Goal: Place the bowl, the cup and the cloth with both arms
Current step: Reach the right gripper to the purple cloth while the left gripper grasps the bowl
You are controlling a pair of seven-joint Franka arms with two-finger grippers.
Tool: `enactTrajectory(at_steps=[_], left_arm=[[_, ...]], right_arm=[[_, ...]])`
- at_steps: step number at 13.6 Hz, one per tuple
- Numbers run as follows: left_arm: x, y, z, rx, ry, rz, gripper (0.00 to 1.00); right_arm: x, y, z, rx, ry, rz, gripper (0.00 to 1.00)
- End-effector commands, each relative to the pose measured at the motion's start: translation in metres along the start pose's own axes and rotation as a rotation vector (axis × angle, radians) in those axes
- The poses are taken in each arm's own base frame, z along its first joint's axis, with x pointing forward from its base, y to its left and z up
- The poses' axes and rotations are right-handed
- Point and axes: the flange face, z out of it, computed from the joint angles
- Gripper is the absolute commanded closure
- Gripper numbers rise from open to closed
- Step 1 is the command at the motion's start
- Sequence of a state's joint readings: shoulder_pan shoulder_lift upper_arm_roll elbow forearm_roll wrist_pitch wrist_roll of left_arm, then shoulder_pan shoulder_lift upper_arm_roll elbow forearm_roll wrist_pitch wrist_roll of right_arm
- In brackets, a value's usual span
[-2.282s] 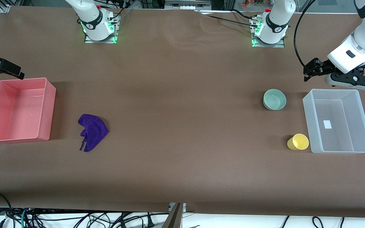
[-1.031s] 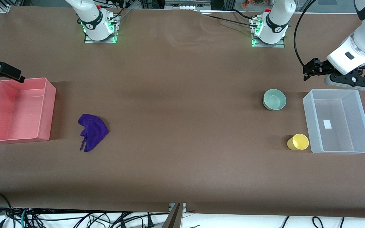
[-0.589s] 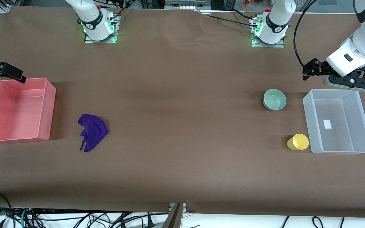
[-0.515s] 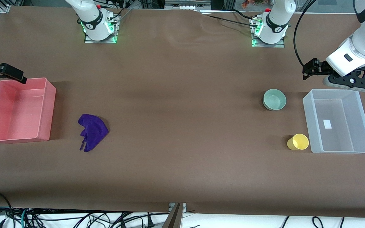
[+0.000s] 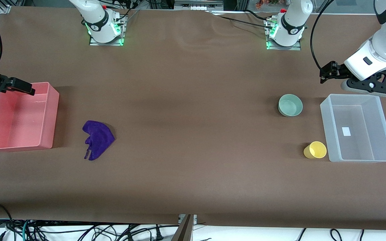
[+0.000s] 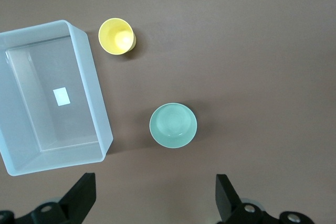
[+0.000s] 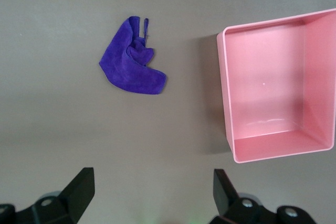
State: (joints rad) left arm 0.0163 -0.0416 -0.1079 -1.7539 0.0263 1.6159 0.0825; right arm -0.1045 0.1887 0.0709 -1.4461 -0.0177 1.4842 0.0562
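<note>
My left gripper grips the mint-green bowl by its rim (image 5: 290,95) (image 6: 173,104) next, to place it in the clear bin.
The mint-green bowl (image 5: 290,105) stands upright on the table beside the clear bin (image 5: 325,110). The yellow cup (image 5: 315,150) stands nearer the front camera, a small gap away from the same bin's wall. The purple cloth (image 5: 98,139) lies crumpled beside the pink bin (image 5: 54,113). My left gripper (image 5: 369,87) hangs open and empty high over the clear bin's edge nearest the bases. Its wrist view shows the bowl (image 6: 173,125), the cup (image 6: 116,36) and wide-apart fingers (image 6: 79,199). My right gripper (image 7: 152,200) is open and empty, high over the pink bin's corner, with the cloth (image 7: 130,59) in its view.
Both bins are empty: the clear bin (image 6: 79,82) at the left arm's end of the table, the pink bin (image 7: 223,87) at the right arm's end. Brown table cover spreads between them. The arm bases stand along the edge farthest from the front camera.
The right arm's hand has moved in from the table's end, over the pink bin's corner. The left gripper has shifted only slightly. Bowl, cup and cloth have not moved.
</note>
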Motion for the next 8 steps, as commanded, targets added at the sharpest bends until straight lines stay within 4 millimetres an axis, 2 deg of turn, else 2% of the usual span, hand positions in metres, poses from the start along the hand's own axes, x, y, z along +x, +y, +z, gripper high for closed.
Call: enactTrajectory(at_steps=[1, 4, 5, 6, 8], left_arm=[[-0.001, 0.002, -0.002, -0.026, -0.006, 0.001, 0.0], [-0.002, 0.001, 0.0, -0.029, -0.021, 0.0, 0.0], [-0.005, -0.002, 0.004, -0.032, -0.047, -0.001, 0.0], [-0.007, -0.006, 0.014, -0.038, -0.078, -0.007, 0.0], [0.007, -0.008, 0.051, -0.05, -0.147, 0.009, 0.0]], right_arm=[[0.013, 0.003, 0.025, -0.013, -0.042, 0.019, 0.0], [0.029, -0.001, 0.06, -0.007, -0.048, 0.014, 0.0], [0.035, -0.006, 0.083, -0.004, -0.028, 0.013, 0.0], [0.039, -0.008, 0.107, 0.002, -0.006, 0.012, 0.0], [0.047, -0.01, 0.161, 0.006, 0.008, 0.008, 0.0]])
